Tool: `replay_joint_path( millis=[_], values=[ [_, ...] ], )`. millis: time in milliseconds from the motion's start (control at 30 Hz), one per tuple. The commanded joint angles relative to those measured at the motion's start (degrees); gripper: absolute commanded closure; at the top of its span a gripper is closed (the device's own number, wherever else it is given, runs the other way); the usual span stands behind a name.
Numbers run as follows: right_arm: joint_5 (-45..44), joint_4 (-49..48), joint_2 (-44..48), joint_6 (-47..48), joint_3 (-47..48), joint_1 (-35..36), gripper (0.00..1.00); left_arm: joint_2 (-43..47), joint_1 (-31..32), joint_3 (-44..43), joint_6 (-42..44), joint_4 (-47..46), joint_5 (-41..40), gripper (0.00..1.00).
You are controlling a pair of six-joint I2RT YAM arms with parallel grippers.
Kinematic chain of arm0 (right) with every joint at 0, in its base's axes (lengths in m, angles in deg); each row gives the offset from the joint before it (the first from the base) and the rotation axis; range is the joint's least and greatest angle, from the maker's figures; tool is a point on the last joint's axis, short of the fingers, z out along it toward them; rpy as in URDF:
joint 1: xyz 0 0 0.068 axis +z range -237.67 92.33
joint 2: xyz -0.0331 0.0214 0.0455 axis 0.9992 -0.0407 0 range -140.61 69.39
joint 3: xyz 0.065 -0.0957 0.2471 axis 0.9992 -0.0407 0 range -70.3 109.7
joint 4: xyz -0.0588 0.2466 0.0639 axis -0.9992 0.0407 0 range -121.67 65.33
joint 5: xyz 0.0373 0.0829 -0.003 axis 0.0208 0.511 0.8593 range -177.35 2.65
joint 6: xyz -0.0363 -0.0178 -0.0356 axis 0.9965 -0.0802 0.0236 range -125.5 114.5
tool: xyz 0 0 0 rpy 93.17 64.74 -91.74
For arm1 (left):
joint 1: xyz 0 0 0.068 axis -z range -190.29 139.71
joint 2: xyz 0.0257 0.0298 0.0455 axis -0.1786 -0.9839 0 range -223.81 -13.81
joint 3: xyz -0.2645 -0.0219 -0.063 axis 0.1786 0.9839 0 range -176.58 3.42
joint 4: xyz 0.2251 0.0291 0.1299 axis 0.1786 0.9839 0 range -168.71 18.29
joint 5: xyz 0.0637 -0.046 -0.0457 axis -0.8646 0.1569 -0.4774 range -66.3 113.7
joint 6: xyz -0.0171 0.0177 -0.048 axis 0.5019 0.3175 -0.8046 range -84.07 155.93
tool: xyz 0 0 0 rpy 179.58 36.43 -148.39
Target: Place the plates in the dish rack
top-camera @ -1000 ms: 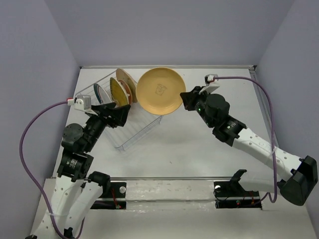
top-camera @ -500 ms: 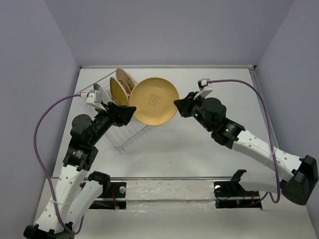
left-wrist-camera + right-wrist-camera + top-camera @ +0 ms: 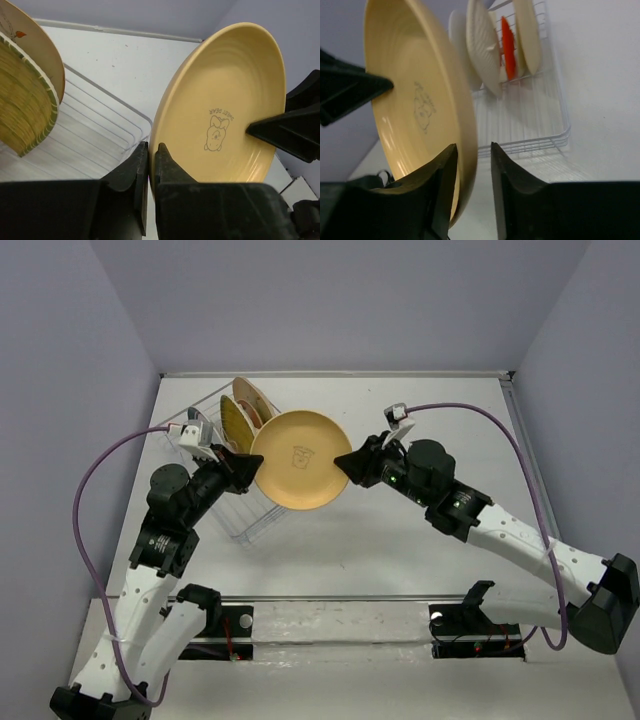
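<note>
The round tan plate's lower rim should stay free to enter the rack (image 3: 268, 518), so my right gripper needs to grab its rim opposite my left gripper next.
A round tan plate (image 3: 300, 460) with a small bear drawing is held tilted, face up, above the near end of the wire dish rack (image 3: 268, 518). My left gripper (image 3: 248, 468) is shut on its left rim, and the left wrist view shows both fingers pinching the rim (image 3: 149, 150). My right gripper (image 3: 345, 462) straddles the opposite rim with its jaws open. In the right wrist view one finger lies against the plate (image 3: 415, 100) and a gap shows at the other finger (image 3: 497, 165). Other plates (image 3: 245, 410) stand upright in the rack's far end.
In the right wrist view a red-orange plate (image 3: 506, 47) stands between pale plates in the rack (image 3: 530, 125). The left wrist view shows a yellow ribbed plate (image 3: 20, 110) and a tan one (image 3: 35, 45) upright on the left. Purple cables arc over both arms.
The tan plate has moved left and down toward the rack. My left gripper came in and closed on its left rim. My right gripper's jaws have loosened from the right rim.
</note>
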Motion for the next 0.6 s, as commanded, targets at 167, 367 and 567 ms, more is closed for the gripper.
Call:
replay_joint_path(
  millis=[167,367,567],
  values=[
    [23.02,-0.5,-0.16,10.52,1.33,0.77,0.29,5.13,0.65,-2.84,1.48,-1.7,12.89,0.95],
    [25.65,-0.59,1.6,9.91,2.29,0.15,0.52,7.5,0.65,-5.31,7.1,7.09,9.3,0.95],
    [27.16,2.4,-3.04,7.36,10.18,0.15,0.93,9.0,0.65,-7.41,8.52,12.97,-1.07,0.5]
  ],
)
